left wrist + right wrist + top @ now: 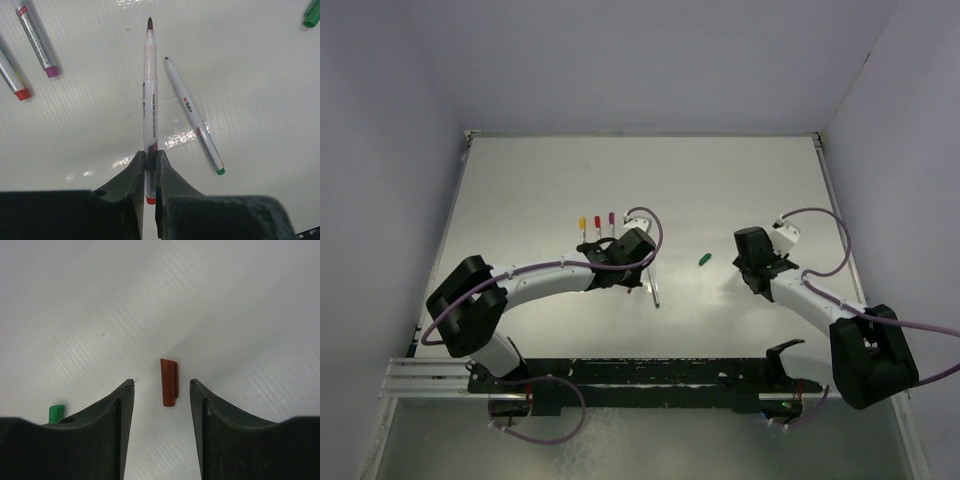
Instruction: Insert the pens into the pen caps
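Note:
Next, the right gripper grabs the red pen cap [169, 382] across its long sides, so its open end stays free for the pen to go in.
My left gripper [150, 155] is shut on a silvery-white pen [150, 90] with a red end, its dark tip pointing away, held above the table. A second pen [192, 115] with a green end lies on the table just to its right. My right gripper [162, 383] stands open over the table. A red pen cap [169, 382] lies flat between its fingertips, touching neither. A green pen cap [56, 413] lies left of the left finger. From above, the green cap [704, 259] sits between the left gripper [636, 270] and the right gripper [752, 262].
Three pens wearing their caps lie side by side behind the left gripper: yellow [583, 225], red [598, 222] and purple [611, 220]. Purple cables loop off both wrists. Walls close in the table at the back and sides.

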Robot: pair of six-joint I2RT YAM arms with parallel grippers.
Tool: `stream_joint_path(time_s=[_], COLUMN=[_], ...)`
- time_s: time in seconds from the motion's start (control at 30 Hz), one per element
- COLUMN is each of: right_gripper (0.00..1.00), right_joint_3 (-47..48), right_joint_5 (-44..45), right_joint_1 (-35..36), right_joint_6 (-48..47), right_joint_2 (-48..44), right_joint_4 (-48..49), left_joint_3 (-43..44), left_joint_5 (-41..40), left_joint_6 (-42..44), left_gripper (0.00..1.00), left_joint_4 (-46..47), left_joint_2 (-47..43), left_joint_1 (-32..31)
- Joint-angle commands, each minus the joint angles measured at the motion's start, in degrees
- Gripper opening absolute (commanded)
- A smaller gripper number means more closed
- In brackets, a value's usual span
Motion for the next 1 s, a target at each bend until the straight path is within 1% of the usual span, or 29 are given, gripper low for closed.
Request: stream_joint_path(time_s=[0.0,0.2,0.43,0.53,0.67,0.77,0.87,0.97], right_gripper=[0.50,0.48,0.47,0.44,0.43,0.39,0.28,0.24], right_joint_3=[0.5,1.5,0.8,1.0,1.1,1.0,1.3,2.3], right_joint_5=[-2.3,-3.5,-3.5,-3.5,-3.9,-4.3,-5.0,-7.4], right_joint_1=[-0.7,-1.1,-1.7,-2.0,-2.1,-2.1,-2.1,-2.1], right_joint_6=[-0.8,-0.3,0.2,0.0,0.2,0.2,0.0,0.3], right_joint_2=[2.6,6.4,8.1,8.7,8.8,8.5,8.6,9.0], right_joint_4=[2.9,2.9,3.6,3.5,3.0,2.2,0.9,-1.1], left_joint_3=[-0.2,0.1,0.3,0.6,0.7,0.6,0.4,0.3], left_joint_5=[0.9,0.4,0.3,0.3,0.0,-0.7,-1.3,-1.4], left_joint_6=[1.4,1.7,2.1,2.1,2.2,2.0,1.9,1.8], left_gripper=[0.00,0.00,0.00,0.00,0.00,0.00,0.00,0.00], left_joint_4=[2.0,1.5,1.1,1.1,0.9,0.6,0.3,0.0], left_joint_2=[-1.9,-2.2,-1.8,-1.6,-1.8,-2.4,-3.2,-3.9], left_joint_1=[0.0,0.1,0.1,0.1,0.1,0.1,0.1,0.1])
